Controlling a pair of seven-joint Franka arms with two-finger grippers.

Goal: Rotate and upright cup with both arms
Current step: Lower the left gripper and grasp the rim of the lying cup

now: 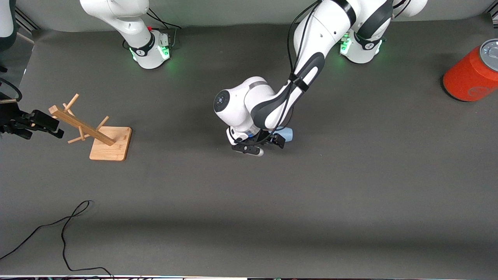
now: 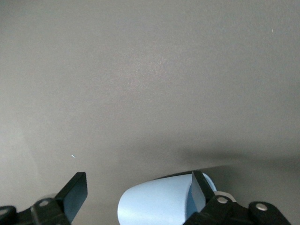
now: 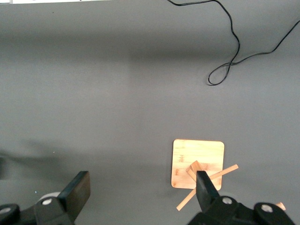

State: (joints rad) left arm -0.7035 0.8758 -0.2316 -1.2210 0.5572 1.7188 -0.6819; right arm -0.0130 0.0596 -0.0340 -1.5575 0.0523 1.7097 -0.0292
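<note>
I need to lower my left gripper about 2 cm before I close on the cup's rim (image 2: 211, 181). The near part of the cup's rim is between my left gripper's fingers, beside one of them, but the fingers are still too high to grasp it.
The pale-blue cup (image 1: 286, 134) lies on its side on the grey table near the middle. My left gripper (image 1: 264, 144) is low over the table with its fingers open at the cup, still a little too high to grasp the cup's rim. In the left wrist view the cup (image 2: 154, 201) lies between the fingers of the left gripper (image 2: 137, 183). It appears close to one finger (image 2: 199, 187), with a gap to the other. My right gripper (image 1: 48, 125) hangs open and empty in the air over the right arm's end of the table, beside the wooden rack. The right wrist view shows the right gripper (image 3: 141, 180) with nothing between its fingers.
A wooden peg rack (image 1: 97, 136) on a square base stands toward the right arm's end and also shows in the right wrist view (image 3: 197, 161). A large orange-red canister (image 1: 470, 76) with a grey lid is at the left arm's end. A black cable (image 1: 66, 229) lies near the front camera.
</note>
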